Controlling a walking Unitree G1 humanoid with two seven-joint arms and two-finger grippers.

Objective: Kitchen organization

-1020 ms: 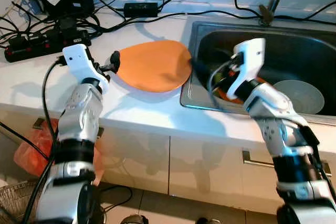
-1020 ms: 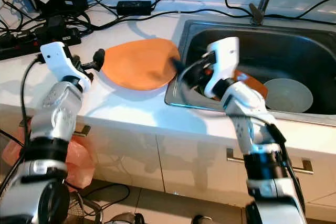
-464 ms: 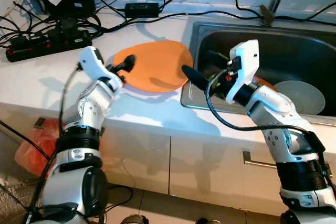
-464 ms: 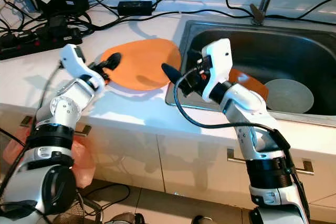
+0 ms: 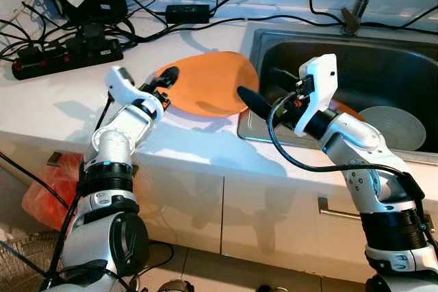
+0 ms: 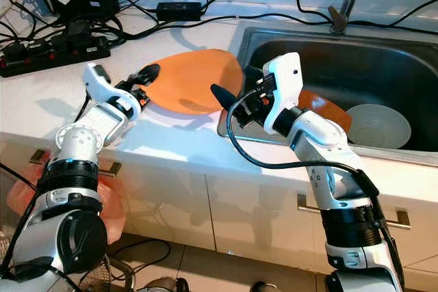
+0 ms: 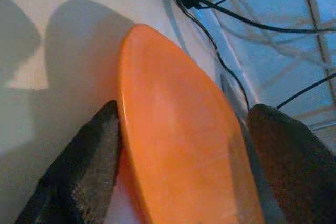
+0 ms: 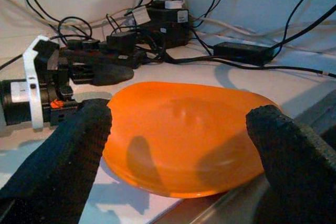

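The orange plate has a broad side far wider than my open fingers, so my left gripper should grab the plate next by its thin rim.
An orange plate [image 5: 209, 83] lies on the white counter beside the sink [image 5: 250, 128]. My left gripper [image 5: 164, 85] is at the plate's left rim, open; the left wrist view has the plate [image 7: 178, 145] between the two fingers, its edge against one finger [image 7: 79, 171]. My right gripper [image 5: 263, 90] hovers open over the sink's left edge, pointing at the plate's right side [image 8: 184, 129] and apart from it. A white bowl [image 5: 390, 124] and another orange dish [image 5: 345, 109] sit in the sink behind the right arm.
Power strips [image 5: 65, 56], a black adapter [image 5: 181, 11] and many cables crowd the back of the counter. A faucet [image 5: 359, 5] stands behind the sink. Cabinet fronts with handles [image 5: 339, 208] are below, and a red bag [image 5: 41, 193] lies on the floor at left.
The left arm has dropped and pushed its fingers up to the plate's left rim. The right gripper has only shifted a little sideways.
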